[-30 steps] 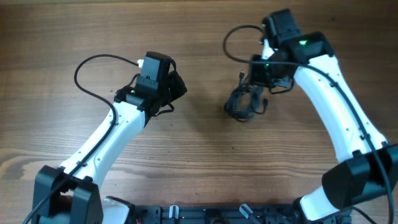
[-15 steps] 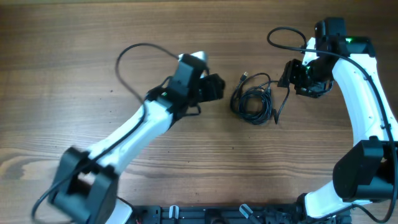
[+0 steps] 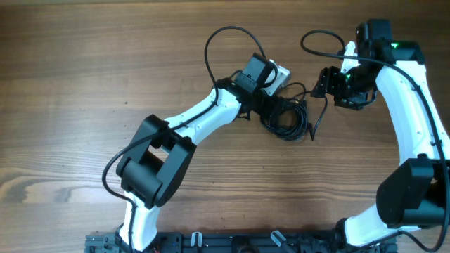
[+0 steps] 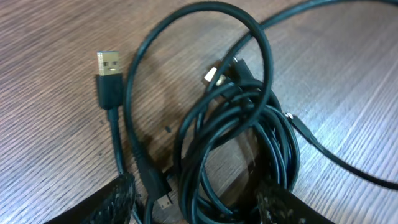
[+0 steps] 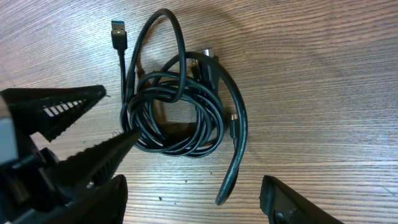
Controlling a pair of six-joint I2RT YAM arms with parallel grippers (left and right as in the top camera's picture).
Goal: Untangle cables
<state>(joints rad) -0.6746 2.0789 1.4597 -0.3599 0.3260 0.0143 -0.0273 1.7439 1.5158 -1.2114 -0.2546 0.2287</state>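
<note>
I will next use my left gripper to grab the cables across the coil's near edge (image 4: 194,185). The other loops will stay free for my right gripper to untangle.
The cables (image 3: 290,118) are thin black cords bunched in a loose coil on the wooden table. In the left wrist view the cables (image 4: 239,134) fill the frame, and a USB plug (image 4: 107,66) with a pale metal tip lies to the left. My left gripper (image 4: 199,210) is open, with its fingers on either side of the coil's near edge. In the overhead view the left gripper (image 3: 271,107) sits at the coil's left side. My right gripper (image 5: 194,204) is open and empty. One loose cord end (image 5: 229,186) points toward its gap. It hangs right of the coil (image 5: 177,109).
The left gripper's open fingers (image 5: 93,158) show at the left of the right wrist view, beside the coil. Thicker black arm wires (image 3: 223,42) loop above the left wrist, and another arches beside the right arm (image 3: 320,39). Bare wood (image 3: 84,84) surrounds the bundle.
The left arm swung far to the right, up to the coil. Both grippers went from shut to open. The right gripper let go of the bundle and moved right. The bundle now lies on the table.
</note>
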